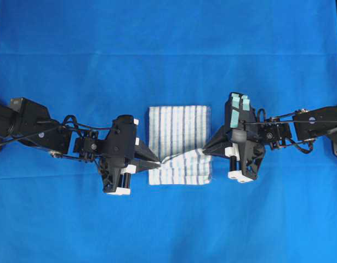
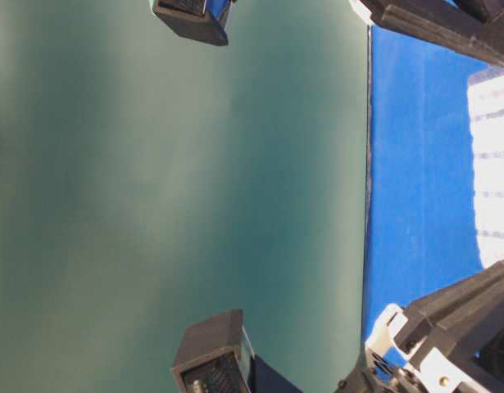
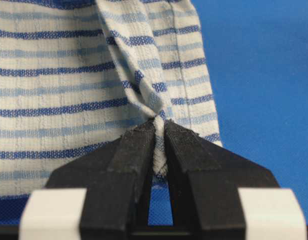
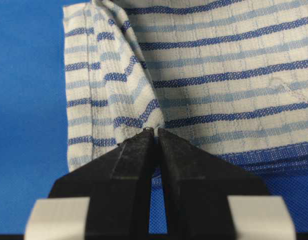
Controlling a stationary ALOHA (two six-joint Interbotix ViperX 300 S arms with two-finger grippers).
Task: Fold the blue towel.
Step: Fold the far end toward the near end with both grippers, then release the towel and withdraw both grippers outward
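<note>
My right gripper has the towel's hemmed edge down over the towel's near part, so it is now time to open, and the edge would lie folded.
The towel, white with dark and pale blue stripes, lies in the middle of the blue table covering. Its near part is turned over, with stripes running front to back. My left gripper is shut on the towel's left edge; the left wrist view shows a pinched ridge of cloth between the black fingers. My right gripper is shut on the right edge, where a fold of towel rises from the closed fingertips. The table-level view catches only a bright strip of towel.
Both black arms reach in from the left and right sides at mid-height. The blue covering stretches on all sides of the towel. In the table-level view a green wall fills the left, with dark arm parts at the edges.
</note>
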